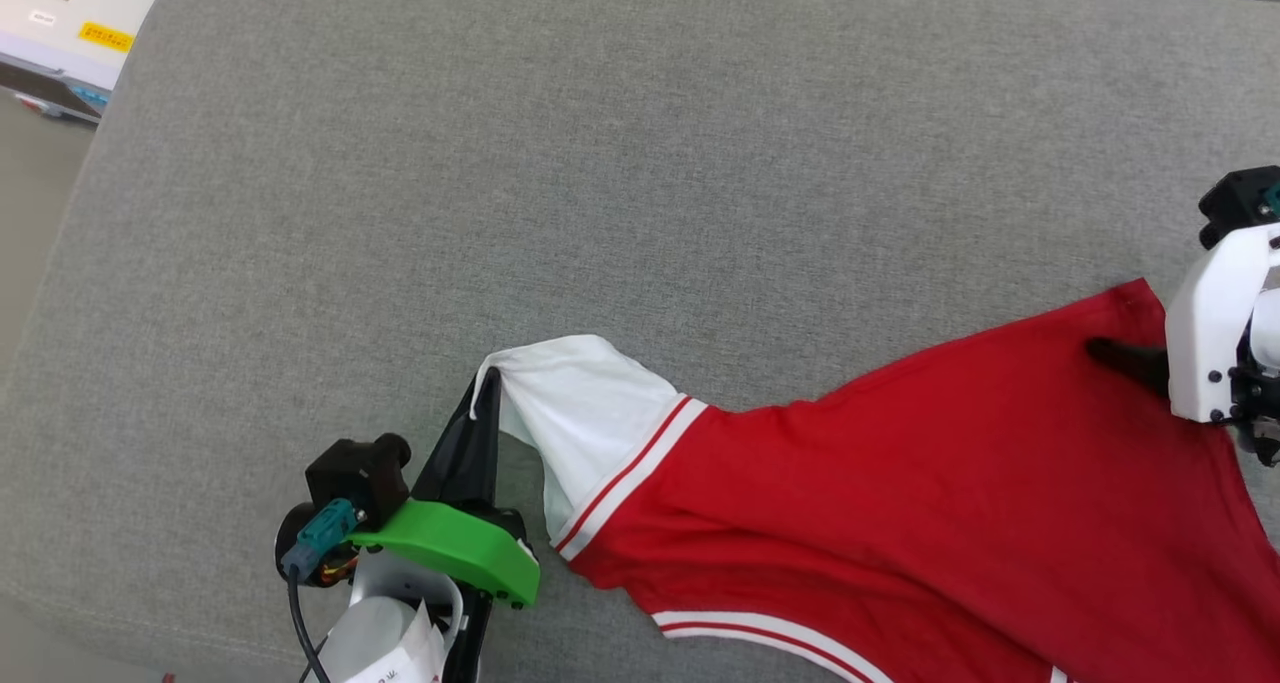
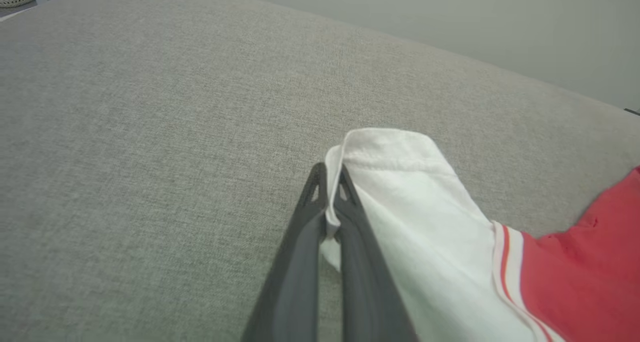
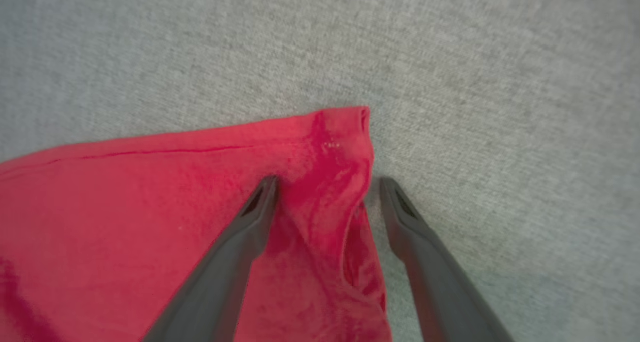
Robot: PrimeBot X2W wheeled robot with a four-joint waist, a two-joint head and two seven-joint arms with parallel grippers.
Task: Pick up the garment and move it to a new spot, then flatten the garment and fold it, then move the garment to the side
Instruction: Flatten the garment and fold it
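Note:
The robot's right gripper should next grab the garment's bunched red hem corner (image 1: 1142, 313), because a fold stands up there while the red body (image 1: 972, 467) lies flat.
The garment (image 1: 900, 503), a red T-shirt with white sleeves and striped trim, lies spread across the lower right of the grey cushion. My left gripper (image 1: 488, 383) is shut on the hem of its white sleeve (image 2: 400, 197), lifting it slightly; the wrist view shows the cloth pinched between the dark fingers (image 2: 327, 182). My right gripper (image 3: 325, 184) stands open over the garment's red far corner (image 3: 345, 131), one finger on the cloth and the other just past its edge. In the head view one dark finger (image 1: 1125, 358) of the right gripper rests on the red fabric.
The grey cushion (image 1: 600, 163) stretches wide behind and to the left of the garment. A white box with a yellow label (image 1: 90, 23) stands beyond its far left corner. The cushion's front edge runs near my left arm.

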